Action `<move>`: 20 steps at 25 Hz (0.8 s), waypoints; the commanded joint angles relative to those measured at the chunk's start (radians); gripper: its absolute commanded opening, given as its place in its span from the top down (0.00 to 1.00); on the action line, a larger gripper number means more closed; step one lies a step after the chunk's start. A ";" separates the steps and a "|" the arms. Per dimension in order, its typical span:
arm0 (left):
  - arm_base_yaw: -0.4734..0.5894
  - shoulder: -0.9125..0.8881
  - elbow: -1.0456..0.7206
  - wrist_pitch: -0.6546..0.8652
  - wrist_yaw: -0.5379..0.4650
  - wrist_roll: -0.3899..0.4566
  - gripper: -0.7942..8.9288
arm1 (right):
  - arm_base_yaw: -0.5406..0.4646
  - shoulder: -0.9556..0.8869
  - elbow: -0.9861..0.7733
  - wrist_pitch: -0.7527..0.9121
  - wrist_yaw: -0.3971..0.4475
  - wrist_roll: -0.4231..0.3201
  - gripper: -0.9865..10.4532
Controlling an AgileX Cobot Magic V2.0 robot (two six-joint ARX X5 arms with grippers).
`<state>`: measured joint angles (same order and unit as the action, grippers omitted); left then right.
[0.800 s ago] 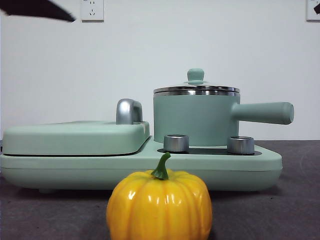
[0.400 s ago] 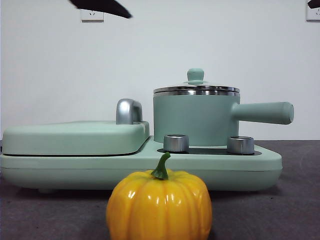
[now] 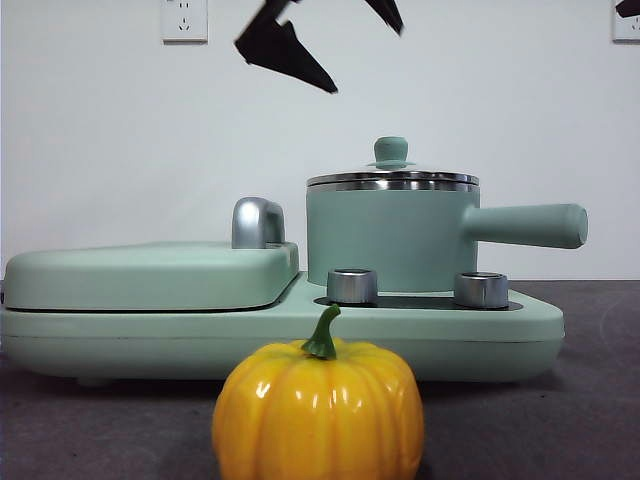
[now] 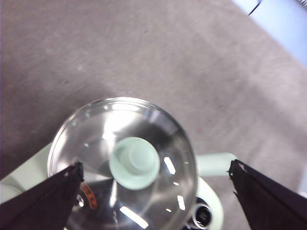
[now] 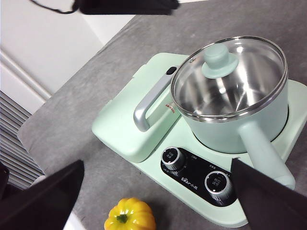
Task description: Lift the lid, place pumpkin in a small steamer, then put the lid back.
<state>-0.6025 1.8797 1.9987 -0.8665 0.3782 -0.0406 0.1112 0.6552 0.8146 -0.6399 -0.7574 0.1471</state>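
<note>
My left gripper takes hold of the lid by its mint-green knob [image 3: 391,151] next, to lift the lid off the small steamer [image 3: 385,240].
The lid [image 3: 392,179], chrome-rimmed with a mint-green knob, sits on the small steamer [image 3: 385,240], a mint-green pot with a straight side handle. My left gripper [image 3: 367,62] hangs open in the air above the lid and slightly to its left. In the left wrist view its jaws stand wide on either side of the lid [image 4: 134,163] below. The pumpkin [image 3: 318,410], glossy yellow-orange with a green stem, rests on the table in front of the base. My right gripper [image 5: 158,163] is open and empty, held high, looking down on lid [image 5: 230,76], steamer [image 5: 225,129] and pumpkin [image 5: 130,216].
The steamer stands on a wide mint-green base [image 3: 500,335] with two chrome knobs [image 3: 352,286]. A flat mint-green cover [image 3: 150,275] with a chrome handle [image 3: 257,222] fills the base's left half. A white wall stands behind.
My left gripper has moved from the top left corner rightward and down, to above the lid. The lid, the steamer and the pumpkin have not moved.
</note>
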 commanded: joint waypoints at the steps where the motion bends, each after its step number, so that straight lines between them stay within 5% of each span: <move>1: -0.024 0.077 0.110 -0.044 -0.063 0.020 0.41 | 0.004 0.003 0.018 0.008 -0.004 0.010 0.49; 20: -0.120 0.237 0.207 -0.142 -0.231 0.086 0.52 | 0.004 0.003 0.018 0.010 -0.003 0.010 0.49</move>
<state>-0.7116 2.0846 2.1719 -1.0149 0.1528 0.0246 0.1112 0.6552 0.8146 -0.6395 -0.7574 0.1471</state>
